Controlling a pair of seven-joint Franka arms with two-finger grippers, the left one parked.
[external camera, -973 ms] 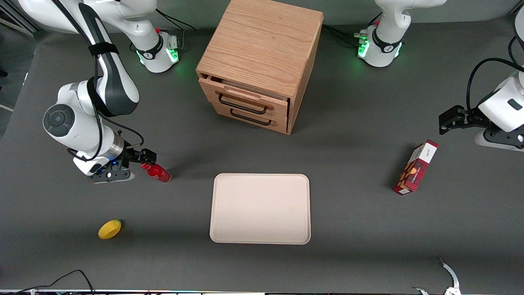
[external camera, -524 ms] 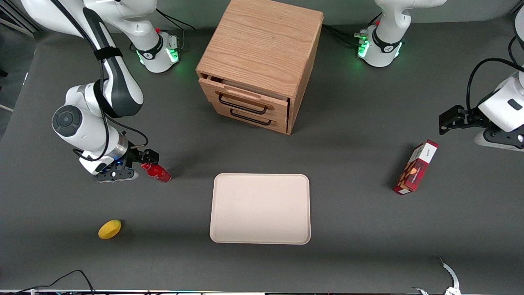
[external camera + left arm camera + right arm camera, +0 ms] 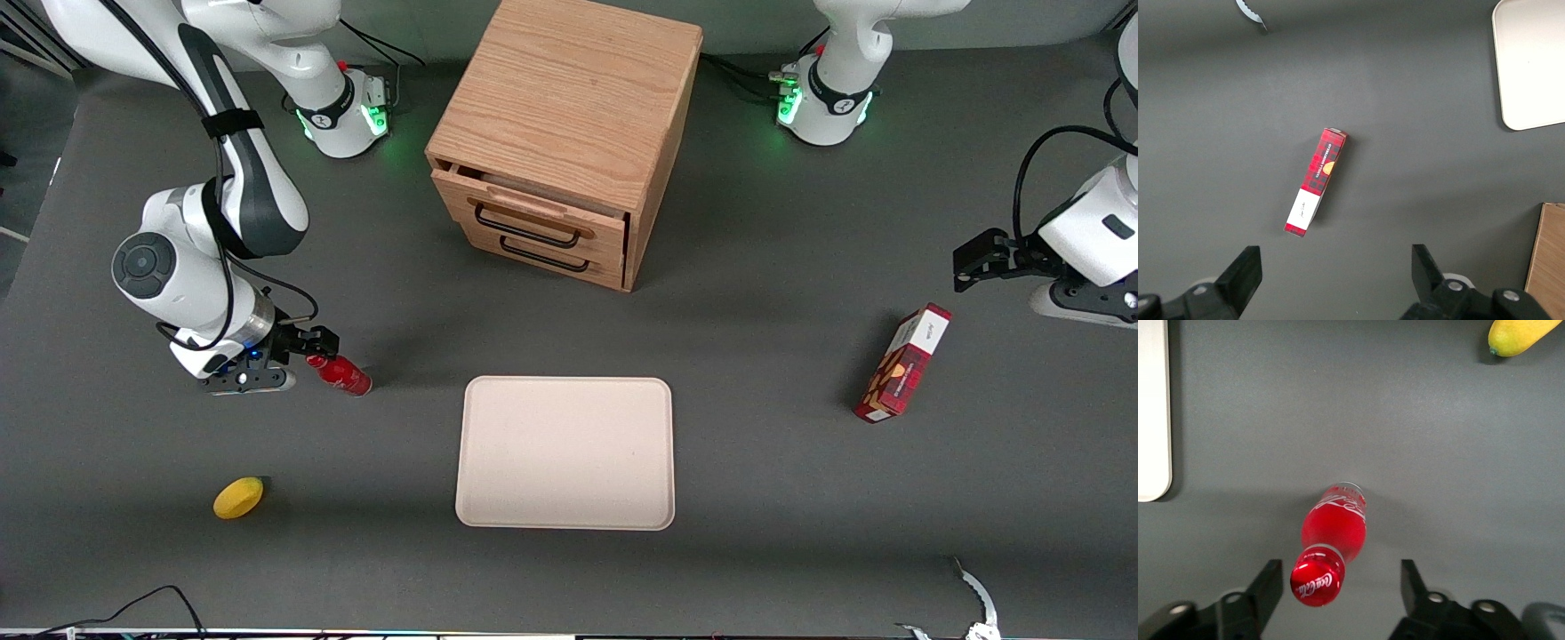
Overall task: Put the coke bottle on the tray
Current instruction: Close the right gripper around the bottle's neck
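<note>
My right gripper takes hold of the coke bottle by its red cap (image 3: 1317, 580) next, to set the bottle on the tray.
The coke bottle (image 3: 342, 375) is small, glossy red, with a red cap, and stands on the grey table toward the working arm's end. The right wrist view looks down on its cap and body (image 3: 1331, 540). My right gripper (image 3: 311, 342) is around the bottle's top, open, with one finger on each side of the cap (image 3: 1341, 583) and not touching it. The beige tray (image 3: 480, 507) lies flat in the middle of the table, a short way from the bottle; its edge shows in the right wrist view (image 3: 1151, 413).
A yellow lemon (image 3: 238, 497) lies nearer the front camera than the bottle. A wooden drawer cabinet (image 3: 569, 133) stands farther from the camera than the tray, its top drawer slightly open. A red carton (image 3: 902, 363) lies toward the parked arm's end.
My right arm shifted slightly toward the bottle and settled over its cap. The bottle has not moved.
</note>
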